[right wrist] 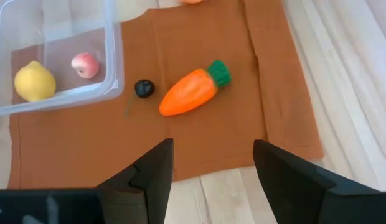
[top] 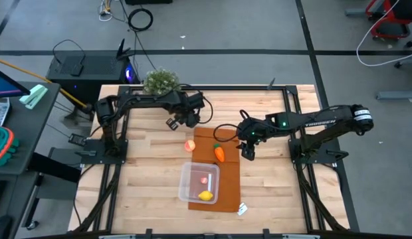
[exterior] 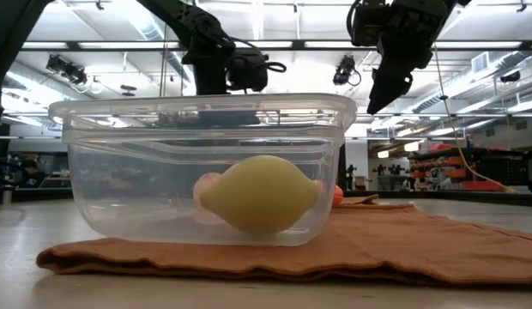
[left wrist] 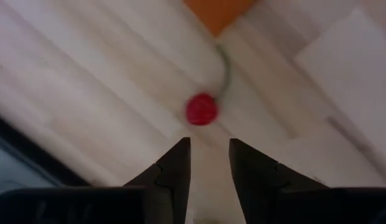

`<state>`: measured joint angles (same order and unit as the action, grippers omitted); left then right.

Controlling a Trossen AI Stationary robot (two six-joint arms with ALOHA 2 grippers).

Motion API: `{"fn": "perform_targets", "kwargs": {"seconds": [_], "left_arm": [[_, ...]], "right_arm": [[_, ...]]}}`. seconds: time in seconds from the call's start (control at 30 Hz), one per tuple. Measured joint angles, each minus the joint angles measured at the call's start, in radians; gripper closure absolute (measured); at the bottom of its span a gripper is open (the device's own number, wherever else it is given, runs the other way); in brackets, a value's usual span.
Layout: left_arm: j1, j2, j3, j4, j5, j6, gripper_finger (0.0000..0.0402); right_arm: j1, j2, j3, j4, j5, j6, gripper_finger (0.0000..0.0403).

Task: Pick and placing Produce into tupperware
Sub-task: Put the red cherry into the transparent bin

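Note:
The left gripper's fingers don't reach the red cherry (left wrist: 201,109) yet, so they would miss if they closed now. The left gripper should move down about 5 cm first, then close on the cherry.
The clear tupperware (top: 199,182) sits on the brown mat (top: 227,174) and holds a yellow lemon (top: 205,195) and a small pink fruit (top: 204,178). In the right wrist view I see the lemon (right wrist: 35,81), the pink fruit (right wrist: 85,64), the orange carrot (right wrist: 192,93) and a dark cherry (right wrist: 144,88); the last two lie on the mat. The carrot (top: 220,154) and the peach (top: 190,145) lie near the mat's far end. My right gripper (right wrist: 213,158) hovers open, right of the carrot. My left gripper (left wrist: 209,149) hangs open over a red cherry (left wrist: 201,109) on bare wood.
A bushy potted plant (top: 161,81) stands at the table's far edge behind the left arm. A small white tag (top: 243,209) lies by the mat's near right corner. Bare wood spreads to the left and right of the mat.

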<state>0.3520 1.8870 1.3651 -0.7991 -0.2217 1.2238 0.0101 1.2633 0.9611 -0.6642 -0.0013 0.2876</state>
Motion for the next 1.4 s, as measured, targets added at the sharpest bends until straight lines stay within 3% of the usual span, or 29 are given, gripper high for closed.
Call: {"fn": "perform_targets", "kwargs": {"seconds": [0.27,0.53,1.4], "left_arm": [[-0.003,-0.002,0.0,0.129,0.06,0.05,0.0238],[0.008,0.013,0.0,0.115,0.086,0.094,0.0191],[0.064,0.143,0.0,0.112,0.088,-0.008,0.022]], "right_arm": [[0.0,0.0,0.0,0.0,0.0,-0.004,0.0213],[0.0,0.0,0.0,0.0,0.0,-0.008,0.0213],[0.0,0.0,0.0,0.009,0.0,-0.003,0.0213]]}}
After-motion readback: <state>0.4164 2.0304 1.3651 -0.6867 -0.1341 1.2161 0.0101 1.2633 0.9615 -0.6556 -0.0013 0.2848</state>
